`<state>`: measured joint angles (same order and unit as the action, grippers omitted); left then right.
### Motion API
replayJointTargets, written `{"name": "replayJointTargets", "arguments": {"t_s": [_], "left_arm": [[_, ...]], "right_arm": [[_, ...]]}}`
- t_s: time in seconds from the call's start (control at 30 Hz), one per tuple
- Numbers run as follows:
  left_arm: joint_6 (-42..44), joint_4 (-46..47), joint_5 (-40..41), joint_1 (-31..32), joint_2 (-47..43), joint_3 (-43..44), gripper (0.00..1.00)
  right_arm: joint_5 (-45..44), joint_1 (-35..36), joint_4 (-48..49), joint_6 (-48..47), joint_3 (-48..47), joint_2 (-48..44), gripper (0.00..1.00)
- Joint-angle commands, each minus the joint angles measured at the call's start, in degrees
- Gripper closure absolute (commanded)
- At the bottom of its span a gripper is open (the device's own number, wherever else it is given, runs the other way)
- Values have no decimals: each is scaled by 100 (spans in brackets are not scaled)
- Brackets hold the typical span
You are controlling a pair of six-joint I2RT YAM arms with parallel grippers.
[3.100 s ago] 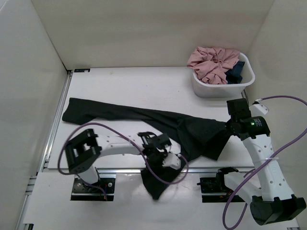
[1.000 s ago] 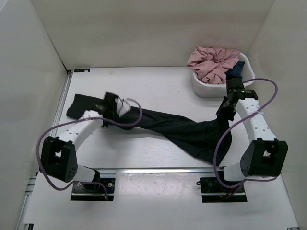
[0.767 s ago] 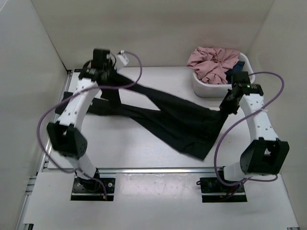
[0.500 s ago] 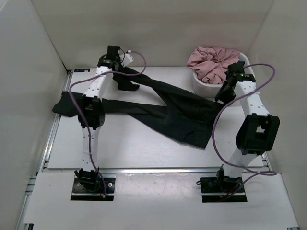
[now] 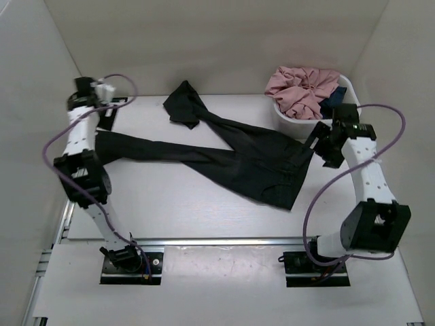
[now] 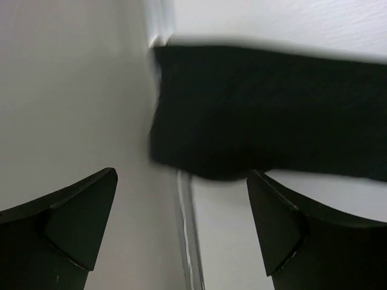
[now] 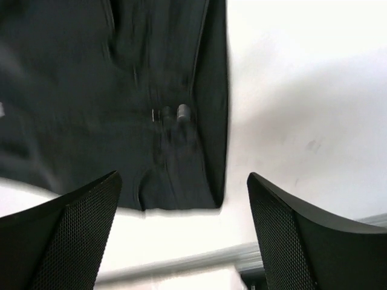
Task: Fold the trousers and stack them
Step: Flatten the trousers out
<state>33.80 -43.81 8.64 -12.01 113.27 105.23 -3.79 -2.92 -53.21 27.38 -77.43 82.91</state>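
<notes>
My right gripper should next straighten the trousers for folding, so it should grab the trousers' waistband at its near corner (image 5: 289,204) (image 7: 209,196), opposite the hem of the outstretched leg.
The black trousers (image 5: 238,159) lie spread flat on the table, apart from both grippers. The waist points right, one leg runs left and the other runs to the back, ending in a crumpled hem (image 5: 182,105). My left gripper (image 5: 94,114) hangs open at the far left back corner, just beyond the left leg's end (image 6: 260,115), with nothing between its fingers (image 6: 275,223). My right gripper (image 5: 325,149) is open just right of the waist. The waistband with its button (image 7: 181,112) lies ahead of the empty right gripper (image 7: 181,235).
A white basket (image 5: 302,128) at the back right holds a pink garment (image 5: 299,88) and a dark blue cloth (image 5: 334,102). A metal rail (image 6: 187,241) runs along the table's left edge by the side wall (image 6: 72,109). Walls enclose the back and both sides.
Both grippers have opened and let go of the trousers. The left arm swung from the front middle to the far left corner, leaving the leg end on the table. The right gripper drew back slightly.
</notes>
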Motion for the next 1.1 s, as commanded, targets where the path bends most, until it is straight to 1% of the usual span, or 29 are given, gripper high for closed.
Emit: {"name": "replayJointTargets", "arguments": {"t_s": [0.0,0.03,0.07,0.13,0.2,0.27,0.3,0.43,0.47,0.57,0.6,0.7,0.77,0.87,0.9,0.93,1.0,1.03,1.07], "left_arm": [[-602,-365,-661,-766,-482,-1090,0],[-664,-147,-714,-942,-560,-1501,0],[-664,-15,-767,-1013,-561,-1679,0],[-856,205,-820,-1241,-561,-1874,0],[-963,425,-820,-1400,-350,-1875,0],[-963,488,-820,-1584,-140,-1700,0],[-963,488,-820,-1585,-87,-1621,0],[-963,488,-768,-1708,-86,-1567,0],[-963,488,-768,-1708,-147,-1619,0],[-911,488,-715,-1708,-402,-1786,0],[-910,488,-715,-1708,-559,-1900,0],[-910,488,-715,-1708,-806,-2155,0],[-910,488,-767,-1708,-991,-2270,0],[-910,488,-768,-1708,-1228,-2454,0],[-850,488,-716,-1769,-1307,-2533,0],[-849,488,-715,-1822,-1464,-2534,0],[-771,435,-715,-1901,-1641,-2613,0],[-692,435,-715,-2006,-1798,-2691,0],[-639,435,-715,-2059,-1870,-2770,0]], "right_arm": [[1291,-7,-15,-127,1026,-187,11],[1563,-7,117,-127,1211,-188,11],[1914,-7,344,-179,1360,-188,11],[1917,-7,408,-241,1660,-136,9],[2136,-7,723,-241,1827,5,6],[2575,-7,1109,-241,2073,5,5],[2716,-7,1172,-241,2126,136,2],[2962,-7,989,-241,2424,454,2],[2963,63,988,-181,2643,454,2],[2472,125,743,-128,2864,454,2],[2358,125,568,-75,2917,332,2],[2103,195,566,83,3058,-37,1],[1936,195,741,136,3128,-38,1],[1882,195,1119,216,3190,407,1],[1882,195,1242,294,3190,523,4],[1960,195,1504,295,3190,628,12],[2110,195,1699,435,3190,892,29],[2337,195,1891,435,3190,945,36],[2452,195,1972,435,3190,946,49]]}}
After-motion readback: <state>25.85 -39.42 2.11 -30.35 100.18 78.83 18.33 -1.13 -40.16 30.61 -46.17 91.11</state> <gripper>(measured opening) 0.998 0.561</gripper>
